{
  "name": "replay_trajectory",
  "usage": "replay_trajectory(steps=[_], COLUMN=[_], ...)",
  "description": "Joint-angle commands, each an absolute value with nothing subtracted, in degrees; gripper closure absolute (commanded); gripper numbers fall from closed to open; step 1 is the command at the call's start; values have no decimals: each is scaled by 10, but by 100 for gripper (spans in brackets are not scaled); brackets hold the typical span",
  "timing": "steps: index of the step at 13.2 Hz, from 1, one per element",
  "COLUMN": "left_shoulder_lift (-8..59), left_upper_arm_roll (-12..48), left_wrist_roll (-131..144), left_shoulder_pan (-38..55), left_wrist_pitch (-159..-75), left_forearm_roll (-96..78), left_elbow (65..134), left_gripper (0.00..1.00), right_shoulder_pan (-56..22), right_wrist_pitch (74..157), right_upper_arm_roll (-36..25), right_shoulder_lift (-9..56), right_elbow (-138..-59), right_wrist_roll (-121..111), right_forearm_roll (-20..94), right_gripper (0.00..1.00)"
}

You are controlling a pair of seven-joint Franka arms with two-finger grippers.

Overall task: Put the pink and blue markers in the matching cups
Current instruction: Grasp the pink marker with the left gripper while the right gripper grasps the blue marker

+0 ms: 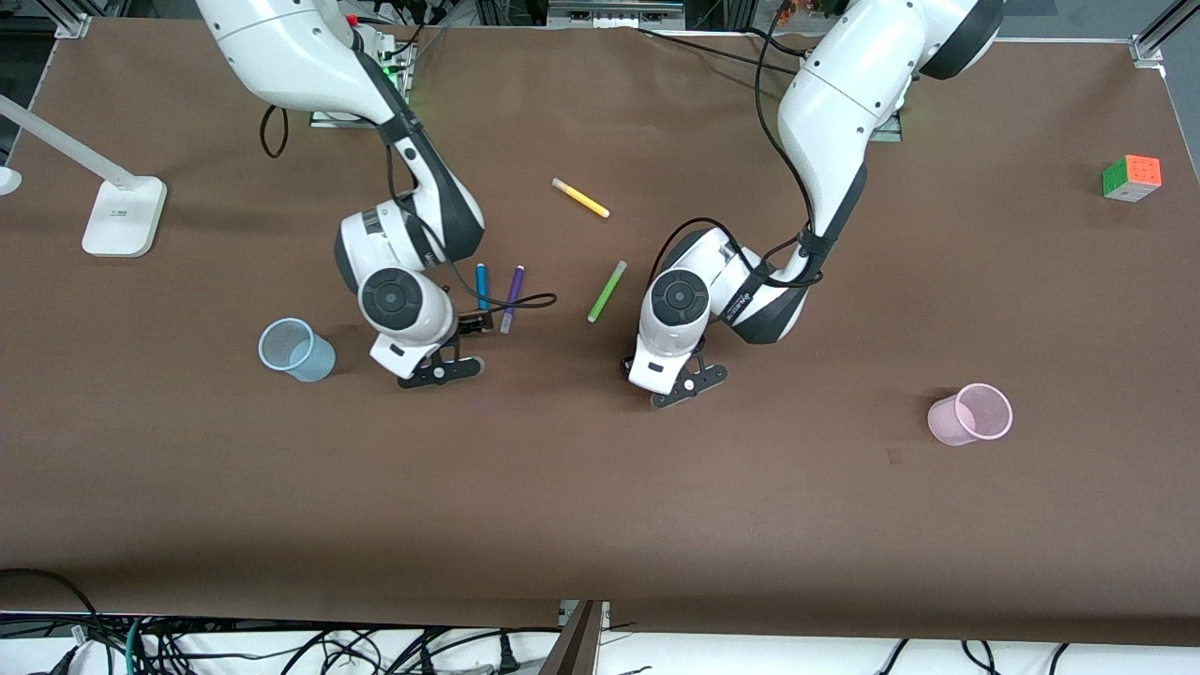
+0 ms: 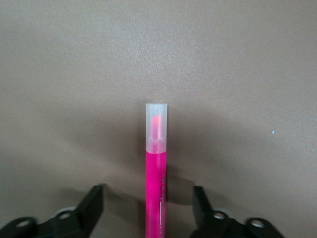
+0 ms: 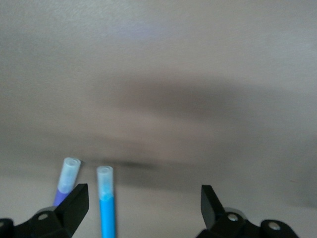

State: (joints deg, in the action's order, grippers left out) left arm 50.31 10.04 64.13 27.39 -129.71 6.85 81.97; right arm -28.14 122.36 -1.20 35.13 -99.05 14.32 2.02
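Note:
My right gripper grabs the blue marker by its pale cap (image 3: pixel 105 183) next, to place the marker in the blue cup.
The pink marker (image 2: pixel 156 173) lies on the table between the open fingers of my left gripper (image 2: pixel 147 192), its pale cap pointing away from the wrist. In the front view the left hand (image 1: pixel 670 367) hides it. The blue marker (image 1: pixel 482 284) lies beside a purple pen (image 1: pixel 512 296). My right gripper (image 1: pixel 472 324) hangs open over their nearer ends. In the right wrist view the blue marker (image 3: pixel 106 203) sits inside the open right gripper (image 3: pixel 144 190), close to one finger (image 3: pixel 77 201). The blue cup (image 1: pixel 296 350) stands toward the right arm's end, the pink cup (image 1: pixel 970 413) toward the left arm's end.
The purple pen (image 3: pixel 67 181) lies just outside the right gripper's finger. A green pen (image 1: pixel 607 292) and a yellow pen (image 1: pixel 580 198) lie mid-table. A lamp base (image 1: pixel 122 216) and a puzzle cube (image 1: pixel 1132 177) stand at the table's ends.

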Motion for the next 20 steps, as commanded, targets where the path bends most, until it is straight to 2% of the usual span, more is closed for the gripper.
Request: replay_trajectory(steps=[1,3,4,5,7,9,11,12,15,19,20], left_shoulder_lift=[510,509,508,504,495,482,459,444,398,393,393], left_upper_arm_roll=[96,97,97,98,98,98,101,103,105,105,105], left_wrist_roll=[650,643,644,646,648,647,644,644,643,631,630], left_shoulder_pan=[277,266,265,257,250,236,204,194,147,54,28], left_wrist_pitch=[-1303,-1302,-1301,-1297,-1294,-1284,-1215,-1183,-1071,-890,-870], left_forearm_roll=[85,85,77,76,37,7,-31,-50,-112,-216,-235], left_elbow=[809,809,809,809,808,804,789,778,738,630,617], left_gripper=[73,82,97,100,100,100,100,100,100,100,100], right_shoulder_pan=[-295,-298,-298,-299,-301,-301,-301,-301,-301,-305,-305], right_wrist_pitch=[1252,1259,1259,1259,1266,1276,1276,1277,1284,1295,1295], right_upper_arm_roll=[-15,-15,-15,-14,-14,-14,-14,-10,-7,-7,-7], right_shoulder_lift=[354,354,354,353,354,353,354,354,355,360,361], right_elbow=[-1010,-1019,-1021,-1024,-1034,-1041,-1042,-1042,-1042,-1042,-1042], right_wrist_roll=[170,175,175,175,175,175,174,174,174,174,175], right_forearm_roll=[29,29,29,29,29,29,29,29,29,29,29], right_gripper=[1,1,1,1,1,13,32,36,36,52,61])
